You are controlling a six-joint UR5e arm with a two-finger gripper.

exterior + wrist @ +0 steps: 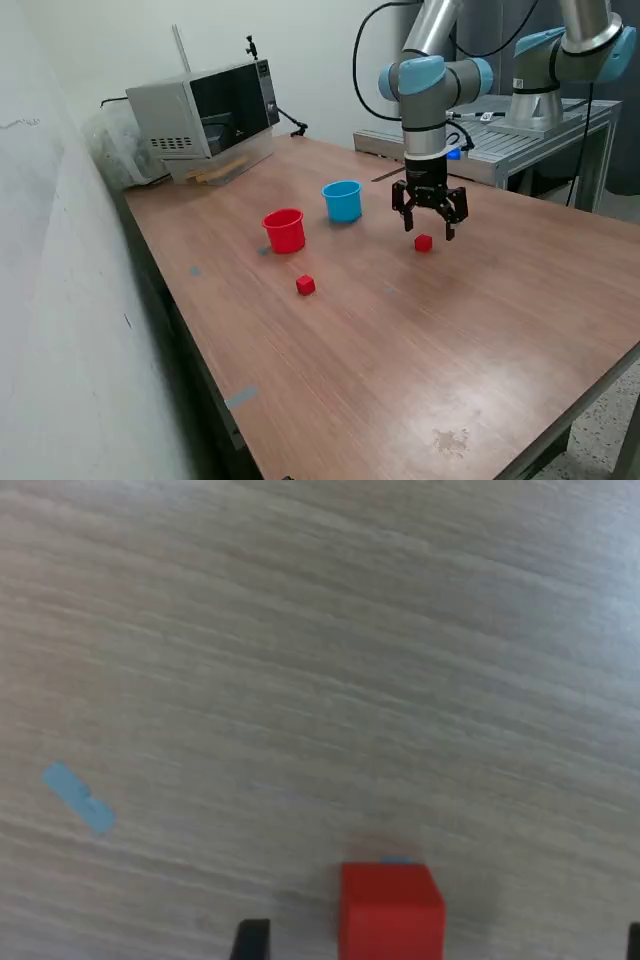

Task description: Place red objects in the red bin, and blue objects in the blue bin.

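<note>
The gripper grabs the small red cube by two opposite sides next, to drop it into the red bin (284, 230).
Two red cubes lie on the wooden table: one (423, 242) just under my gripper (428, 229), the other (305, 285) nearer the front, below the cups. The red cup (284, 230) and the light blue cup (342, 200) stand upright side by side toward the exterior view's left of the gripper. My gripper hangs open a little above the first red cube, fingers spread, holding nothing. The wrist view shows that cube (390, 910) on the table between the two fingertips (250, 940). No dark blue cubes are in view.
A microwave (205, 115) stands at the table's back left. A second robot base (545, 90) and a metal frame stand behind the table on the right. A small strip of blue tape (78, 797) is stuck to the tabletop.
</note>
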